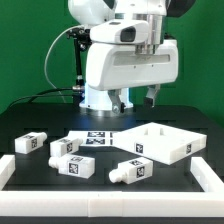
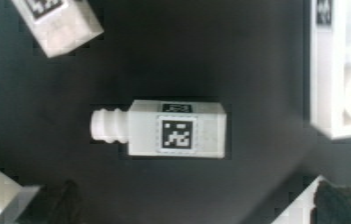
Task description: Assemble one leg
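Observation:
The gripper grabs the leg's square body [image 1: 138,169] [image 2: 179,132] next, so its round peg stays free to enter the tray-shaped part.
Several white legs with tag markers lie on the black table in the exterior view: one [image 1: 33,144] at the left, one [image 1: 64,147] beside it, one [image 1: 75,166] in front, one [image 1: 130,170] at front centre. My gripper [image 1: 136,99] hangs high above the leg at front centre, open and empty. In the wrist view one leg [image 2: 168,128] lies below the gripper [image 2: 193,211], its round peg [image 2: 104,125] sticking out sideways. Another leg [image 2: 56,25] shows at the picture's corner. My dark fingers [image 2: 47,206] stand wide apart at the edge.
The large flat white tray-shaped part [image 1: 166,142] lies at the exterior view's right and shows partly in the wrist view [image 2: 346,90]. The marker board [image 1: 97,137] lies mid-table. A low white border [image 1: 110,201] rims the table's front and sides.

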`<state>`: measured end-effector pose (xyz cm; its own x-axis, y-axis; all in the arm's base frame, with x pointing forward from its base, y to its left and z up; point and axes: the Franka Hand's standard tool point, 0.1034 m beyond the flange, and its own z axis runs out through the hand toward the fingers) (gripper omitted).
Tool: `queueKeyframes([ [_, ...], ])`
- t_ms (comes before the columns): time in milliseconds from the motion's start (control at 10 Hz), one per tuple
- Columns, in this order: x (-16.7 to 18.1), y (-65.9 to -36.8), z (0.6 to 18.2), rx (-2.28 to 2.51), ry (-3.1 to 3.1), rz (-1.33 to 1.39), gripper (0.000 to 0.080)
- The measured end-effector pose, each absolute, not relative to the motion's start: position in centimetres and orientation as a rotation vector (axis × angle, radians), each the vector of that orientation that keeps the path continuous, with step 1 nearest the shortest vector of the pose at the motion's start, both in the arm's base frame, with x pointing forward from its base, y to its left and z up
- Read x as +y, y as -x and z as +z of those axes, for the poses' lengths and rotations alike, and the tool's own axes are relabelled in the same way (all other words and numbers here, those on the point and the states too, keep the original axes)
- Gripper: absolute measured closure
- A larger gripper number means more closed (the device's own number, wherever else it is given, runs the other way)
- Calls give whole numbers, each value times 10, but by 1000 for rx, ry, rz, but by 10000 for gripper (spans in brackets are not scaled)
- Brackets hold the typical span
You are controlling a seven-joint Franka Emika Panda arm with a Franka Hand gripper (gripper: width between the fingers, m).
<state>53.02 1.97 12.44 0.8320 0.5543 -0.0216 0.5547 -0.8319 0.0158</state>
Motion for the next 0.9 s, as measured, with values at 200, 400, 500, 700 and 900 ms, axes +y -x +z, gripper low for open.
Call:
queueKeyframes([
  [200,23,-534,114,490,-3117,-26,150],
  [400,20,-536,114,296,-3164,-8,150],
  [500,24,-536,113,198,-3177,-11,150],
  [700,25,-535,112,26,-3192,-19,150],
  [900,28,-546,79,-431,-3192,-5,150],
])
